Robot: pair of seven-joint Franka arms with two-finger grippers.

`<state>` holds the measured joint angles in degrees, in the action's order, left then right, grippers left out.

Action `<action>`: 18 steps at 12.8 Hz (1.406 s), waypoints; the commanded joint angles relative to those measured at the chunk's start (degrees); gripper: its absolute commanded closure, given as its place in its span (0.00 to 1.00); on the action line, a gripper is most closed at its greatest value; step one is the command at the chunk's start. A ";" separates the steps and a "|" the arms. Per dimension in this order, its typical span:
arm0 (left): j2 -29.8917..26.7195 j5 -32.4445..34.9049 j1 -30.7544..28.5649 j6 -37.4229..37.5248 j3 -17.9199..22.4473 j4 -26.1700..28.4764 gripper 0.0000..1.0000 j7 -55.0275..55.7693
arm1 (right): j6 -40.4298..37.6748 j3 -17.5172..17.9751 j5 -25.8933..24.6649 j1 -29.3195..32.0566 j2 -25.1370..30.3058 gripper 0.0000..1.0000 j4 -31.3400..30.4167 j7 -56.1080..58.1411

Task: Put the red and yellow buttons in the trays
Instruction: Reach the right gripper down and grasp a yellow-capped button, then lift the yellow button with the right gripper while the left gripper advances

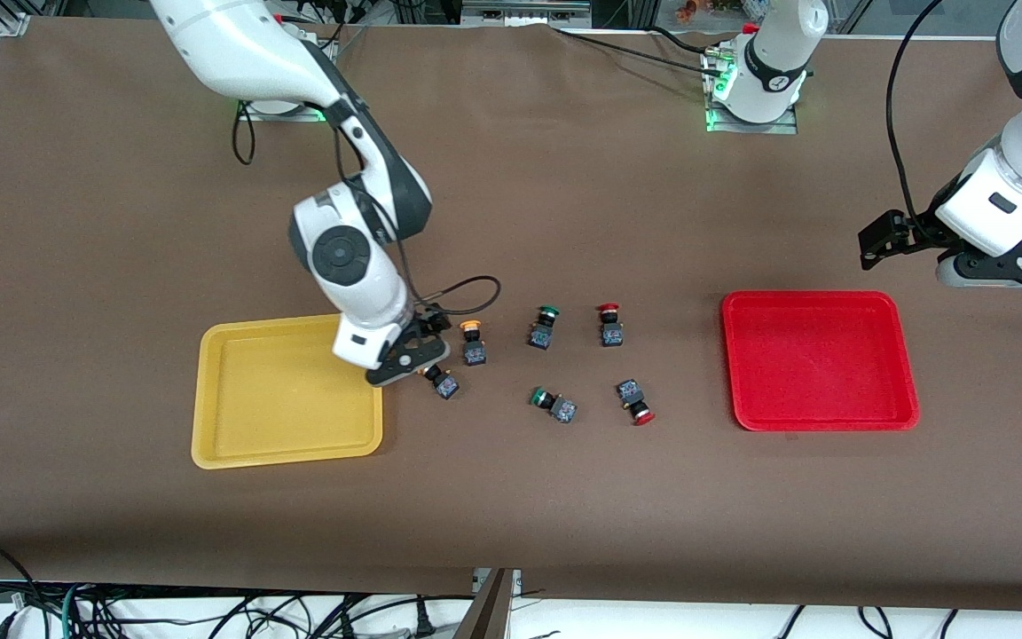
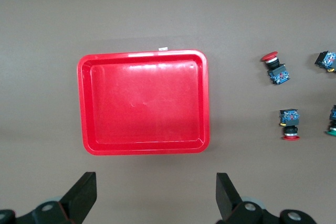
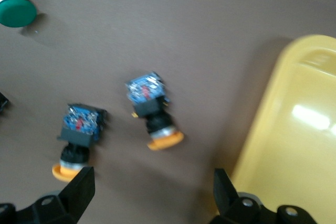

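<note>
I need to sort the yellow-capped button into the yellow tray, so I should next grab it by its black body (image 1: 437,376) (image 3: 156,120) with my right gripper.
The yellow tray (image 1: 209,399) lies toward the right arm's end and the red tray (image 1: 906,373) toward the left arm's end. Both are empty. Between them lie two yellow-capped buttons (image 1: 473,342) (image 1: 443,382) and two red-capped buttons (image 1: 609,325) (image 1: 635,401). My right gripper (image 1: 412,357) is open and empty, low over the table between the yellow tray's edge and the yellow buttons. The right wrist view shows both yellow buttons (image 3: 153,114) (image 3: 76,140), the yellow tray (image 3: 294,145) and the right gripper (image 3: 152,195). My left gripper (image 1: 879,241) is open and empty, up beside the red tray (image 2: 84,103), and waits.
Two green-capped buttons (image 1: 545,327) (image 1: 554,404) sit between the yellow and red ones. One green cap (image 3: 16,10) shows in the right wrist view. The red buttons (image 2: 275,68) (image 2: 289,123) show in the left wrist view. A black cable loops near the right wrist.
</note>
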<state>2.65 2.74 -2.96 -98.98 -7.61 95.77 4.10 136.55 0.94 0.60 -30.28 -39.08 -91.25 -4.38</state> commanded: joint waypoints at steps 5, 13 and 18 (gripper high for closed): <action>0.51 -1.16 -0.12 1.07 -0.03 -1.46 0.00 0.12 | 3.45 -0.33 0.46 -0.66 -8.19 0.00 8.27 5.61; 0.51 -1.16 0.15 1.16 -0.12 -1.46 0.00 0.03 | 6.71 -0.42 0.28 -0.66 -11.89 0.23 9.86 5.79; 4.28 -1.07 0.32 1.16 -4.42 -1.28 0.00 0.20 | 6.71 -0.42 0.55 -0.31 -11.81 0.71 9.77 6.05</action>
<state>4.23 2.70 -2.76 -98.60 -10.58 95.83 4.10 143.26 0.63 0.59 -30.74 -50.18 -82.97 0.54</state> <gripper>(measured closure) 0.000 0.564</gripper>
